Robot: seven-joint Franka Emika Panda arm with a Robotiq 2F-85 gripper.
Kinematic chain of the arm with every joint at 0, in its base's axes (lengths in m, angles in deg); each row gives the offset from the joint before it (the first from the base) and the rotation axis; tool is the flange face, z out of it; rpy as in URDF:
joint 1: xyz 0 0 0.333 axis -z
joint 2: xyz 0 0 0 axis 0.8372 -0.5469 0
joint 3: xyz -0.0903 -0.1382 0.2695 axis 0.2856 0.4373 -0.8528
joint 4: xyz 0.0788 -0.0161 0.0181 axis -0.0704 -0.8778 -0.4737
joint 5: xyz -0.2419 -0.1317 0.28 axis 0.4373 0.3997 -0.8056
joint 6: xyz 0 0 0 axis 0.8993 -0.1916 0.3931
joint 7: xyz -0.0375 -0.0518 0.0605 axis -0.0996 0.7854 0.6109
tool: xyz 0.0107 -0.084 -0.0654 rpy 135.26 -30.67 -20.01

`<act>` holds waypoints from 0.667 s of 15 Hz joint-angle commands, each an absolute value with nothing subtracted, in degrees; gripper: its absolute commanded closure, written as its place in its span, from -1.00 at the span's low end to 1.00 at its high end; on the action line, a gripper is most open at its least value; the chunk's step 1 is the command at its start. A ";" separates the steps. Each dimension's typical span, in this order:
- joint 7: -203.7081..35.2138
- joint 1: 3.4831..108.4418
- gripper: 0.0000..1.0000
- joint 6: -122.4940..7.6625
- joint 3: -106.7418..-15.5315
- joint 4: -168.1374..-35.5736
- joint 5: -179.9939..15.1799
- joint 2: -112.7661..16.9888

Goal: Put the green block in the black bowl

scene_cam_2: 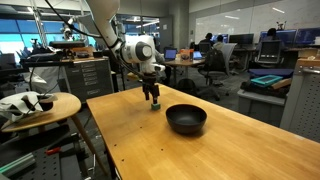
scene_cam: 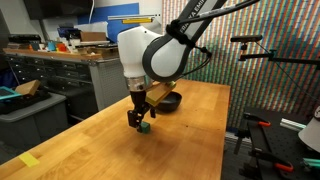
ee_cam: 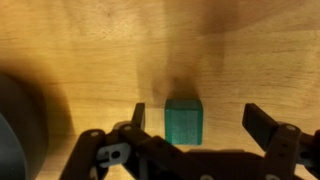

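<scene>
My gripper lowers first and then closes on the green block, since the fingers end above the top of the green block (scene_cam: 146,127) (ee_cam: 184,122) on the tabletop.
The green block (ee_cam: 184,122) lies on the wooden table between my gripper's (ee_cam: 200,120) two open fingers, nearer one finger than the other. Neither finger touches it. In both exterior views the gripper (scene_cam: 138,118) (scene_cam_2: 153,97) points down just above the table, with the block (scene_cam: 146,127) (scene_cam_2: 154,104) at its tips. The black bowl (scene_cam_2: 186,119) stands empty on the table a short way from the block. In an exterior view the bowl (scene_cam: 172,101) is partly hidden behind the arm, and its dark rim (ee_cam: 14,130) shows at the edge of the wrist view.
The wooden table (scene_cam_2: 150,145) carries the block, the bowl and a piece of yellow tape. A round side table with a white object (scene_cam_2: 30,103) stands beside it. Cabinets and benches (scene_cam: 50,75) stand behind, and a camera stand (scene_cam: 250,50) is next to the table edge.
</scene>
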State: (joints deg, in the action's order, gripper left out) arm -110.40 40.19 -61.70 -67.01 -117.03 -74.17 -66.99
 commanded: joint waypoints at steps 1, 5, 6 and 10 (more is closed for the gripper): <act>-111.89 38.35 -1.00 -62.19 -65.47 -114.06 -75.99 -69.15; -112.43 38.17 -1.00 -62.42 -65.33 -113.23 -76.85 -70.28; -112.59 38.16 -1.00 -62.52 -65.23 -113.01 -76.87 -70.62; -112.79 38.33 -1.00 -62.88 -64.54 -112.11 -76.80 -71.86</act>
State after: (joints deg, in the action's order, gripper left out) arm -112.08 39.60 -62.05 -66.30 -114.33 -75.73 -70.10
